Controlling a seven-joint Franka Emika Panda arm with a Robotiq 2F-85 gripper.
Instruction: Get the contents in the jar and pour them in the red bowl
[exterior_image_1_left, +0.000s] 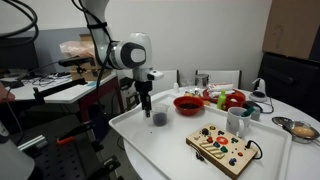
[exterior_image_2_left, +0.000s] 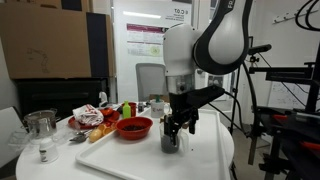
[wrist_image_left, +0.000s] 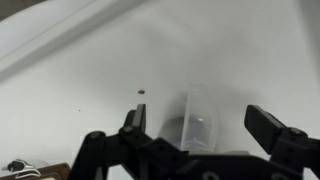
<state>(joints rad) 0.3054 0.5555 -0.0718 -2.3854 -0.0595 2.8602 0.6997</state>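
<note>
My gripper grabs the clear jar (exterior_image_1_left: 158, 117) by its handle next, leaving its opening open, to pour the contents into the red bowl.
The small clear jar (exterior_image_1_left: 158, 117) stands upright on the white table, dark at its lower part, where the contents (exterior_image_2_left: 170, 144) show only as a blackish mass. It also shows in the other exterior view (exterior_image_2_left: 170, 139) and in the wrist view (wrist_image_left: 190, 122). My gripper (wrist_image_left: 200, 125) is open, with one finger on each side of the jar and gaps between them and its wall. In both exterior views the gripper (exterior_image_1_left: 146, 104) (exterior_image_2_left: 178, 126) hangs just above and beside the jar. The red bowl (exterior_image_1_left: 188, 104) (exterior_image_2_left: 133, 127) sits a short way from the jar.
A wooden board with coloured knobs (exterior_image_1_left: 225, 147) lies near the table's front edge. A white mug (exterior_image_1_left: 237, 121), a silver bowl (exterior_image_1_left: 300, 128) and red-and-green items (exterior_image_1_left: 228, 98) stand to the right of the red bowl. A clear glass (exterior_image_2_left: 40, 125) stands at the far side.
</note>
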